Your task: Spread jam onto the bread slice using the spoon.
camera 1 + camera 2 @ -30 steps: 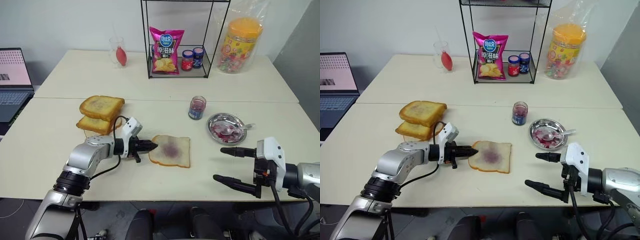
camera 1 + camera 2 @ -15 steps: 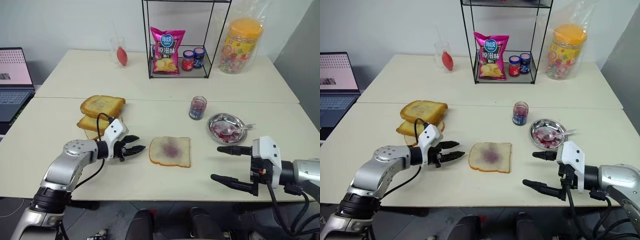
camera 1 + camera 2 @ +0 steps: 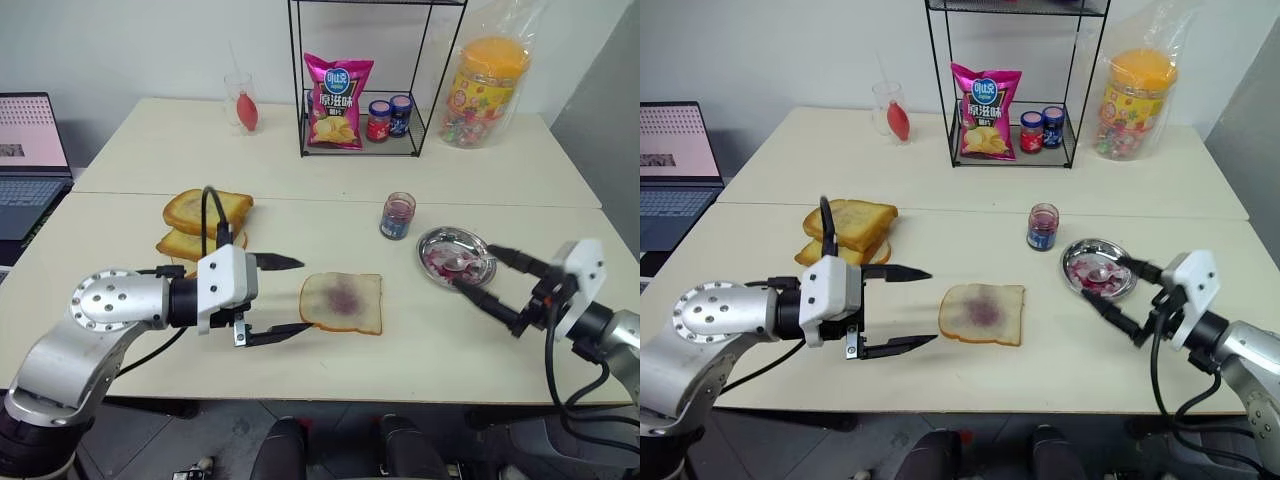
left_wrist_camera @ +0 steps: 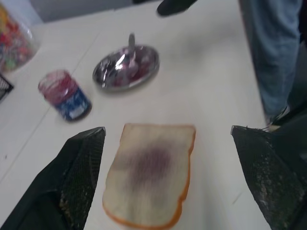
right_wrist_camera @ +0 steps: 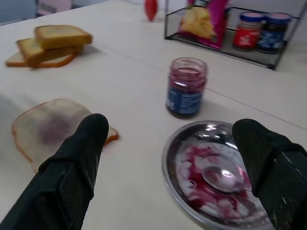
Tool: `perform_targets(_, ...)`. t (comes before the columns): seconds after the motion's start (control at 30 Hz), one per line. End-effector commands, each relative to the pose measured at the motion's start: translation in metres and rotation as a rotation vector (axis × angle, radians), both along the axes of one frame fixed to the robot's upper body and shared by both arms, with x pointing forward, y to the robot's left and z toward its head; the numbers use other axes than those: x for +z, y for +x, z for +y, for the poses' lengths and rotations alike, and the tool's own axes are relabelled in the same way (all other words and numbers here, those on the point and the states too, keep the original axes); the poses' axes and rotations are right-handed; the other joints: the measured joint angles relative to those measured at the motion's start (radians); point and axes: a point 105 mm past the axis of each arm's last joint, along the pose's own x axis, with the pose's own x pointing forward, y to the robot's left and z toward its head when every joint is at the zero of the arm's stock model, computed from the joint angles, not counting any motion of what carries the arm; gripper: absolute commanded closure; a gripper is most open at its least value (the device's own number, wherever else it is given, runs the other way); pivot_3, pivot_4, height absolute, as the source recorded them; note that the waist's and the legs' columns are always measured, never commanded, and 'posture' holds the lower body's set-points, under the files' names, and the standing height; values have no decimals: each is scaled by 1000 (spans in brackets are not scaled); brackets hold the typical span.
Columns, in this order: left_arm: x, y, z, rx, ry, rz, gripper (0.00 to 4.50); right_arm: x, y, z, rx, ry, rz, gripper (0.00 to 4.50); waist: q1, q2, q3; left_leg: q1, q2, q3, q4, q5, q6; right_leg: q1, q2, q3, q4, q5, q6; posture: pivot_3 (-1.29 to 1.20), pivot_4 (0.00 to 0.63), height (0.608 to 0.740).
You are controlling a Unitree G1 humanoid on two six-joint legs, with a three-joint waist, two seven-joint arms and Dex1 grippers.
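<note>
The robot's right gripper will next scoop jam and spread it on the bread slice, so it will grip the spoon by its handle.
The bread slice, pale with a purple smear at its centre, lies flat on the table's near half. My left gripper hovers just left of it, above the table, open wide with nothing between its fingers. The jam jar stands open behind and to the right of the bread. Beside the jar sits a round steel dish smeared with jam, and the spoon lies in it. My right gripper is open and empty, pointing at the dish from the right, fingertips at the dish's near right rim.
Three bread slices are stacked at the left. At the back stands a wire rack holding a chips bag and two labelled jars, with a candy tub and a glass on either side. A laptop sits far left.
My left gripper let go of the bread's left edge, opened wide, rose and drew back. My right gripper swung up and over to the dish, staying open.
</note>
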Motion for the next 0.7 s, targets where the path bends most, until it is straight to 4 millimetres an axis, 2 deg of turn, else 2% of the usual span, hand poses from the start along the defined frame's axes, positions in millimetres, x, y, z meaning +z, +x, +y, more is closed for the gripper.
perform_targets(0.03,5,-5,-18,-39,-44,24,183,-3,12,-40,-276,163,4,0,-1,0,0,0,0,0,0,0,0,0,0,0,0,0,0,0,150,740)
perform_targets(0.17,0,-7,-23,-65,-23,26,183,-11,22,-50,-362,256,21,0,-6,1,0,0,0,1,0,0,0,-1,0,1,0,0,0,0,150,740)
perform_targets(0.27,-1,-2,-30,-76,-8,-9,183,-22,38,-57,-419,371,68,0,-7,2,1,0,1,1,-1,0,0,-1,1,1,1,2,4,0,150,740)
perform_targets(0.4,-5,3,-34,-96,27,-28,183,-42,62,-56,-379,520,173,0,-6,2,1,0,0,1,0,0,0,-1,2,1,1,2,3,0,150,740)
perform_targets(0.5,-4,4,-36,-104,29,-33,183,-46,75,-60,-385,573,194,0,-7,3,2,0,0,2,0,0,0,-1,2,2,1,3,2,0,150,740)
perform_targets(0.6,-4,5,-37,-104,30,-39,183,-51,83,-62,-393,618,213,0,-7,4,2,-1,0,2,-1,0,0,-2,2,1,1,4,4,0,150,740)
perform_targets(0.7,-4,5,-38,-104,31,-42,183,-59,88,-56,-361,647,256,0,-7,4,2,-1,0,1,-2,0,0,-2,2,1,1,4,4,0,150,740)
